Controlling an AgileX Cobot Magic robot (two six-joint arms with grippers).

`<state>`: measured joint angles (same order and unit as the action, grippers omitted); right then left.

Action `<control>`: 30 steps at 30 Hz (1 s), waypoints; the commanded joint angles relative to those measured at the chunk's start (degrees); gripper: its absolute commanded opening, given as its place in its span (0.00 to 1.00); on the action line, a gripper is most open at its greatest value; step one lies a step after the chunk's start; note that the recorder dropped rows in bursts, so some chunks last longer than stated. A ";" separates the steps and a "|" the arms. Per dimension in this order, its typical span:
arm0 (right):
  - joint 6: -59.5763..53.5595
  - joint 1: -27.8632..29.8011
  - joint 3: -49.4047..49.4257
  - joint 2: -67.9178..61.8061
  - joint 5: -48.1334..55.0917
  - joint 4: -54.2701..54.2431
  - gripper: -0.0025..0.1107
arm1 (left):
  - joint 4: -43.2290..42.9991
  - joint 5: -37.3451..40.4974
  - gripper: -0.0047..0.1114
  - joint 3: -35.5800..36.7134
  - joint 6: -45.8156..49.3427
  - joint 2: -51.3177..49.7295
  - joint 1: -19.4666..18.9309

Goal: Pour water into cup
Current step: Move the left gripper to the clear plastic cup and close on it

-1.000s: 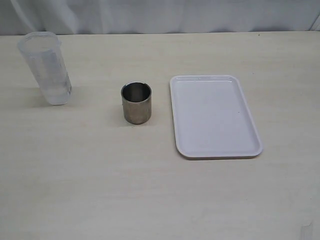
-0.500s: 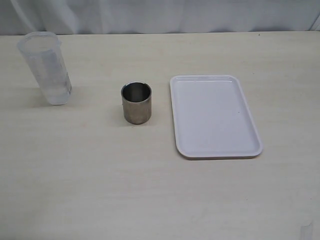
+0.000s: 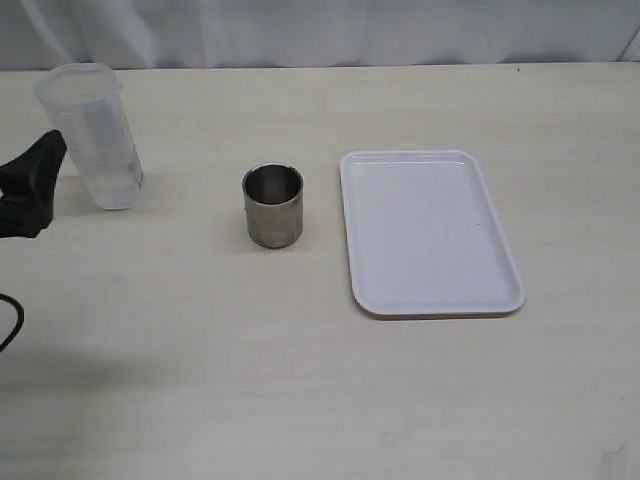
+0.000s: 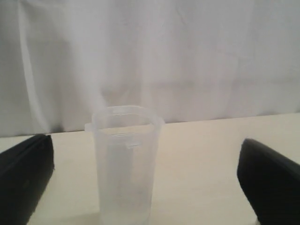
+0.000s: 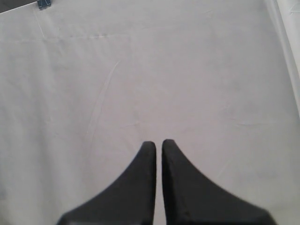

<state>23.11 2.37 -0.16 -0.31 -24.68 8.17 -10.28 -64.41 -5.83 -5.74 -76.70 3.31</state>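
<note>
My left gripper should next grab the translucent plastic container by its body [image 3: 100, 150], so that it can pour water into the steel cup [image 3: 272, 205].
A tall translucent plastic container [image 3: 90, 135] stands at the table's far left, with clear water [image 3: 118, 187] low inside it. The short steel cup [image 3: 272, 205] stands upright to its right, apart from it, dark inside. My left gripper [image 3: 30, 185] is at the left edge, just beside the container. In the left wrist view the container [image 4: 124, 164] stands ahead between the two wide-apart black fingers [image 4: 26, 180]; the left gripper [image 4: 146, 145] is open and touches nothing. My right gripper [image 5: 159, 143] is shut on nothing, in front of white cloth, and is out of the exterior view.
A white rectangular tray [image 3: 428, 232] lies right of the cup with nothing on it. A white curtain [image 3: 320, 30] hangs behind the table's far edge. A black cable [image 3: 10, 320] loops in at the left edge.
My left gripper has come into the exterior view from the left edge, next to the container. Container, cup and tray have not moved.
</note>
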 commanded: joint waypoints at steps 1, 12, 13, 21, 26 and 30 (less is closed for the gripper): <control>0.04 0.13 0.16 0.31 0.60 0.42 0.06 | -1.09 -2.77 0.94 -4.46 1.49 -9.37 -0.24; 0.04 0.13 0.16 0.31 1.07 0.42 0.06 | -2.51 -5.55 0.94 -12.76 1.49 -25.67 -0.24; 0.04 0.13 0.16 0.31 1.07 0.42 0.06 | -2.51 -5.55 0.94 -13.77 1.49 -26.89 -0.24; 0.04 0.13 0.16 0.31 1.23 0.42 0.06 | -2.17 -5.55 0.94 -19.39 1.49 -33.87 -0.24; 0.04 0.13 0.16 0.31 2.43 0.42 0.06 | -0.08 -5.55 0.94 -22.34 1.49 -37.08 -0.24; 0.04 0.13 0.16 0.31 2.43 0.42 0.06 | 0.51 -5.55 0.94 -24.90 1.49 -39.19 -0.24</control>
<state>23.11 2.37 -0.16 -0.31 -22.87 8.17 -10.93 -69.13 -29.08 -4.42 -114.50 3.31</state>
